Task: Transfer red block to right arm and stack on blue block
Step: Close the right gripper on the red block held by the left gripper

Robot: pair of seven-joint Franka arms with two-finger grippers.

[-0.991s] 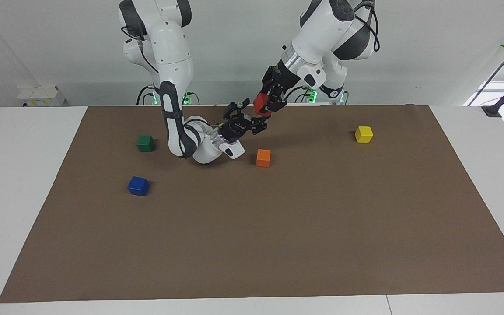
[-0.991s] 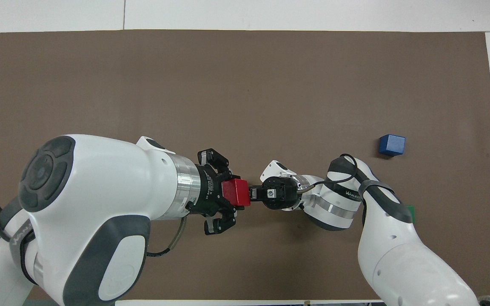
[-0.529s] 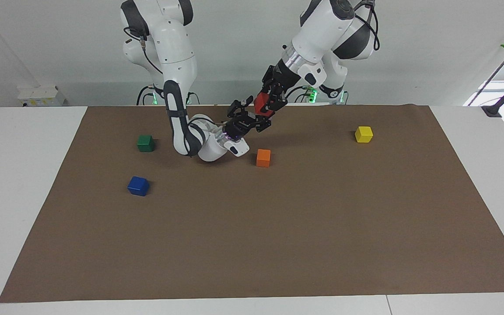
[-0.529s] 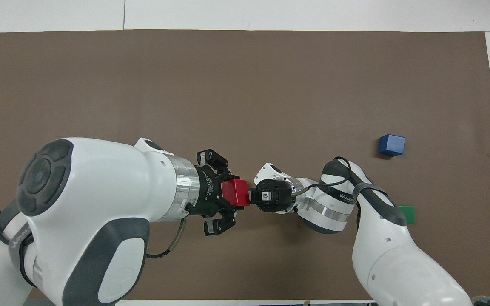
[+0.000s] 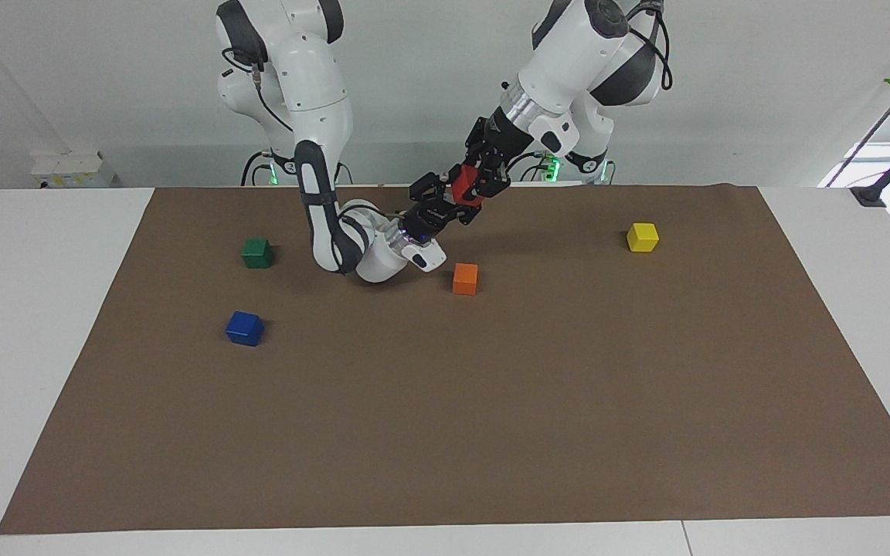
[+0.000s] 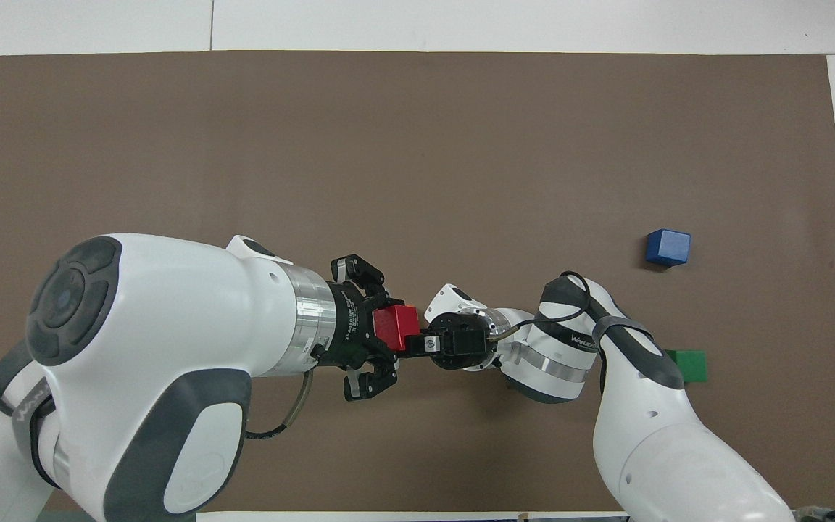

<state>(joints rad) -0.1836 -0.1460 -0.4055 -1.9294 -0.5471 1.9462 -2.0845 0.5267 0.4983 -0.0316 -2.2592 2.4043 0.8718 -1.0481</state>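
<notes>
I should next grab the red block by its exposed end point(image 6: 401, 328) with my right gripper, so that I can stack it on the blue block point(image 6: 668, 247).
My left gripper point(image 5: 470, 185) is shut on the red block point(image 5: 460, 186) and holds it in the air over the brown mat near the robots' edge. My right gripper point(image 5: 445, 201) is open at the red block, with a finger on either side of it; I cannot tell whether they touch it. In the overhead view the red block point(image 6: 397, 326) sits between the left gripper point(image 6: 387, 330) and the right gripper point(image 6: 419, 341). The blue block point(image 5: 244, 328) lies on the mat toward the right arm's end and also shows in the overhead view point(image 6: 667, 247).
A green block point(image 5: 257, 252) lies nearer to the robots than the blue block. An orange block point(image 5: 465, 279) lies on the mat just below the two grippers. A yellow block point(image 5: 642, 237) lies toward the left arm's end. The brown mat point(image 5: 491, 432) covers the table.
My right gripper has risen and moved in toward the left gripper, so its fingers now stand around the red block. The left gripper has stayed nearly still with the block.
</notes>
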